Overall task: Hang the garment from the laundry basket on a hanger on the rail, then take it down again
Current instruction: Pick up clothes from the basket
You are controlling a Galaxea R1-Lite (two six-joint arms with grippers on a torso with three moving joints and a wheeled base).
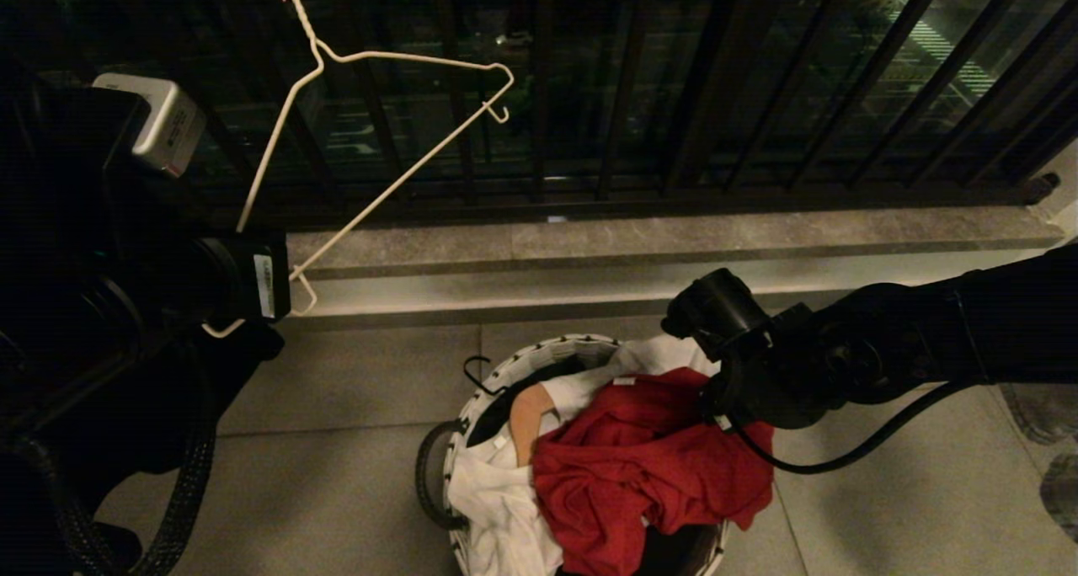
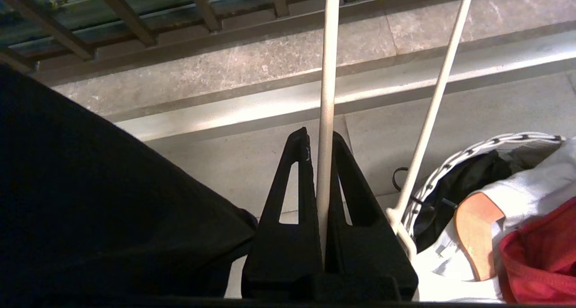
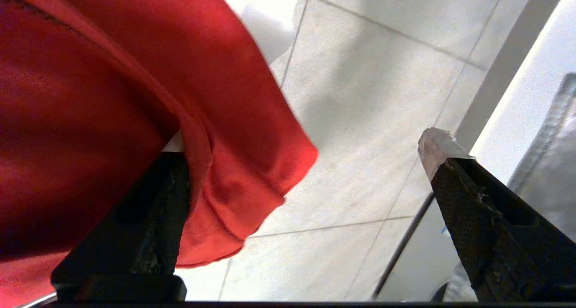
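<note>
My right gripper next needs to grab the red garment by its neckline edge. This will open the garment for the white wire hanger.
The red garment lies crumpled on top of the laundry basket, a round one with a black-and-white rim. My right gripper hangs over the pile's right side. In the right wrist view it is open wide, and a fold of the red garment drapes over one finger. The thin white wire hanger is tilted in the air at the left. My left gripper is shut on its wire. The left wrist view shows the wire pinched between the two fingers of that gripper.
A white T-shirt, a thick wooden hanger and dark cloth also fill the basket. A dark barred railing on a stone kerb stands behind it. Pale floor tiles surround it.
</note>
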